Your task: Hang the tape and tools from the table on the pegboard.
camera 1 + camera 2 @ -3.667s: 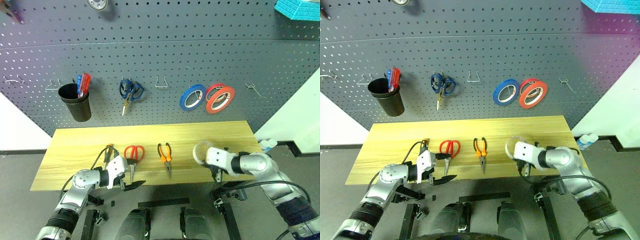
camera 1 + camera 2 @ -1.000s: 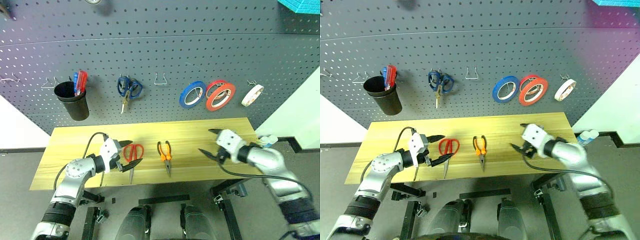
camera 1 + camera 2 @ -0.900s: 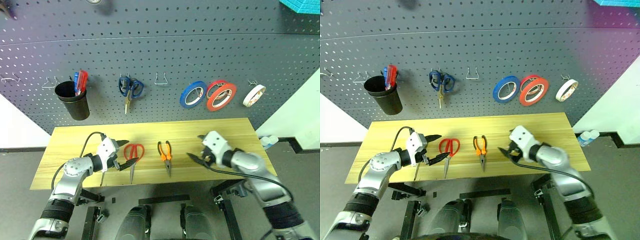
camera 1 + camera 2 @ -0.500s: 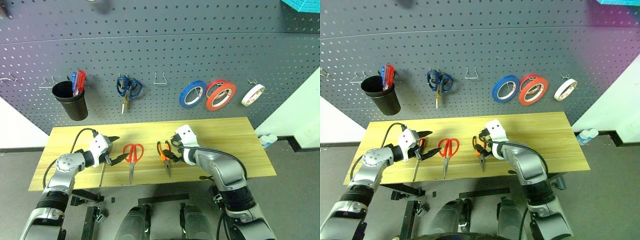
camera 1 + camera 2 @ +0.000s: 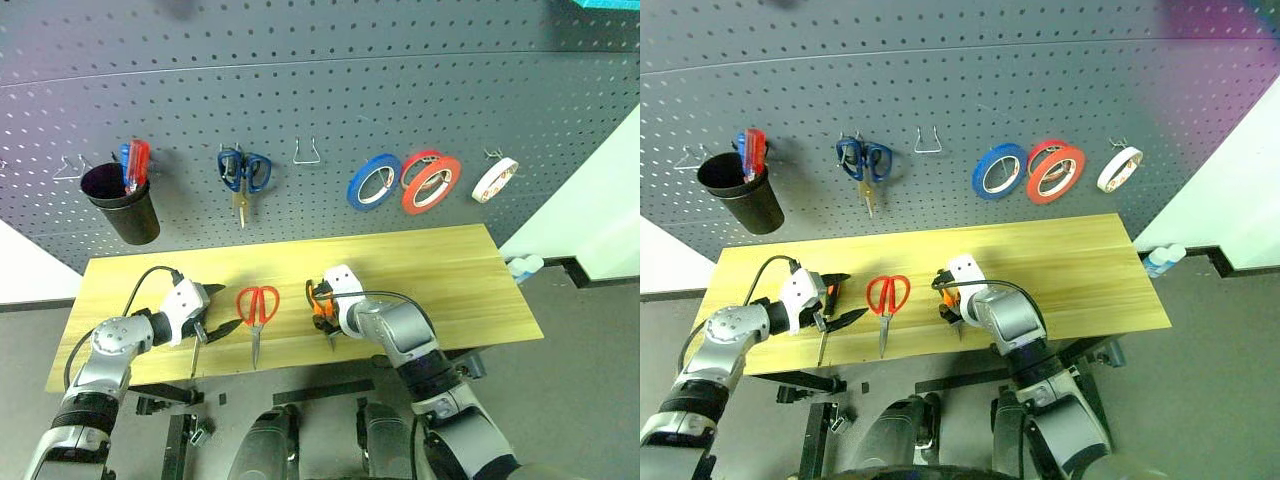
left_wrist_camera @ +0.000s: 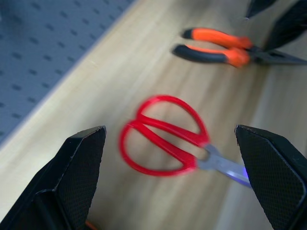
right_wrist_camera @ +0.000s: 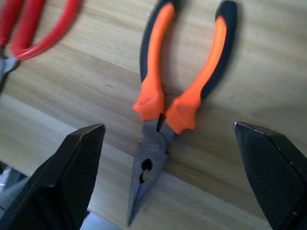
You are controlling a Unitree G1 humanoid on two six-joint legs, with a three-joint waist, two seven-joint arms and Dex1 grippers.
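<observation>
My right fingertips stop above the pliers' orange handles in the right wrist view, so it is too early to close and my right gripper lowers next.
The whitish tape [image 5: 495, 179] hangs on a hook at the right of the dark pegboard [image 5: 300, 80]. On the wooden table [image 5: 440, 265] lie the red-handled scissors [image 5: 256, 304], the orange-and-black pliers [image 7: 168, 91] and a slim screwdriver [image 5: 823, 343]. My right gripper [image 5: 322, 312] is open, pointing down over the pliers, its fingers [image 7: 62, 182] standing either side of them without touching. My left gripper [image 5: 222, 309] is open above the screwdriver's handle, facing the scissors [image 6: 163, 139].
Also on the pegboard are a black cup [image 5: 122, 205] with red and blue screwdrivers, blue scissors [image 5: 240, 172], a blue roll [image 5: 372, 182], red rolls [image 5: 430, 185] and an empty hook [image 5: 307, 152]. A white bottle [image 5: 520, 266] stands past the table's right end.
The tape still hangs on the pegboard. My right arm swung left from the table's right side to over the pliers, tilting down. My left gripper drifted left.
</observation>
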